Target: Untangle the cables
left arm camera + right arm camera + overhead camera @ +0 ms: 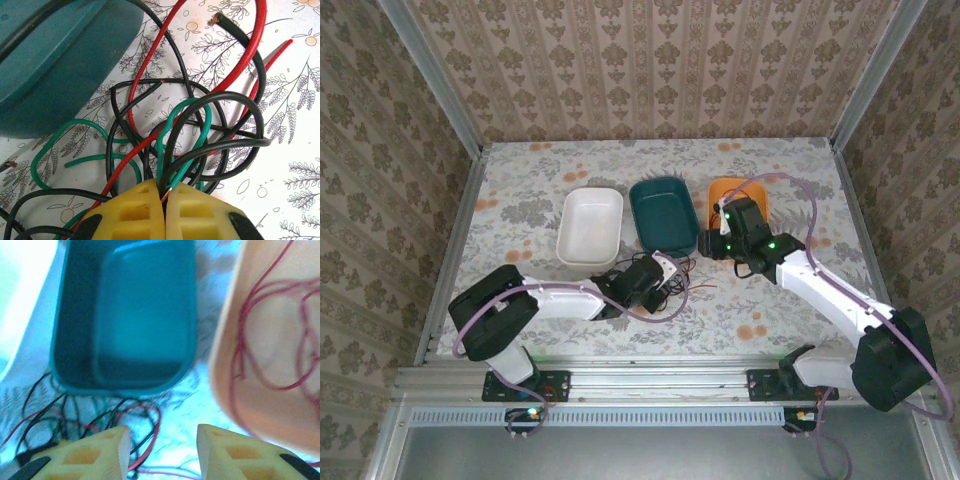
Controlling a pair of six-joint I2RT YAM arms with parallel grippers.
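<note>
I'll grab the red cable's loop sticking out of the pile with my right gripper next, to pull it free and untangle it.
A tangle of thin red, green and black cables [677,291] lies on the table just in front of the teal tray [663,212]. My left gripper [667,278] is down in the tangle. Its yellow fingertips [165,197] are shut on a green cable [186,159] and a black cable [170,150], with a bare copper tip showing between the pads. A red cable [150,60] loops over the pile. My right gripper [714,243] hovers between the teal tray and the orange tray [748,190]; it [162,440] is open with nothing between its fingers. A thin red cable [272,340] lies in the orange tray [225,355].
A white tray [590,225] stands left of the teal tray [135,315]; the three trays sit in a row at mid-table. The teal tray's wall [55,60] is close to the left of the held cables. Thick purple-grey arm cables arch over the right side [810,215].
</note>
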